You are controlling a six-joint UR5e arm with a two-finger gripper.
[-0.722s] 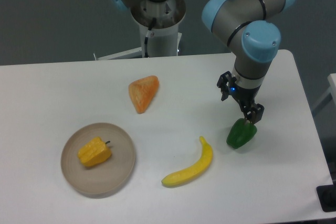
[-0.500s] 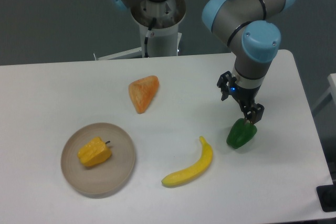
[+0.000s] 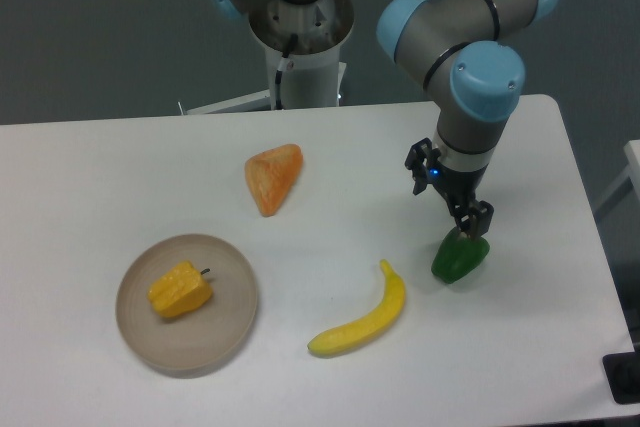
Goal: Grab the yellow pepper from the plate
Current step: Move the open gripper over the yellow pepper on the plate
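Note:
My gripper should next grab the yellow pepper by its lumpy body (image 3: pixel 180 290) to lift it from the round beige plate.
The yellow pepper (image 3: pixel 181 290) lies on the round beige plate (image 3: pixel 227 325) at the front left of the white table. It is lumpy, with its short dark stem pointing right. My gripper (image 3: pixel 474 225) is far to the right of the plate, just above the top of a green pepper (image 3: pixel 459 257) that rests on the table. Its jaws stand wide open and hold nothing. Nothing touches the yellow pepper.
A yellow banana (image 3: pixel 363 314) lies on the table between the plate and the green pepper. An orange wedge-shaped piece (image 3: pixel 272 177) lies behind the plate near the table's middle. The arm's base column (image 3: pixel 298 42) stands behind the table's back edge.
My gripper has moved slightly to the left, away from the green pepper. The green pepper stays on the table. The yellow pepper and plate have not moved.

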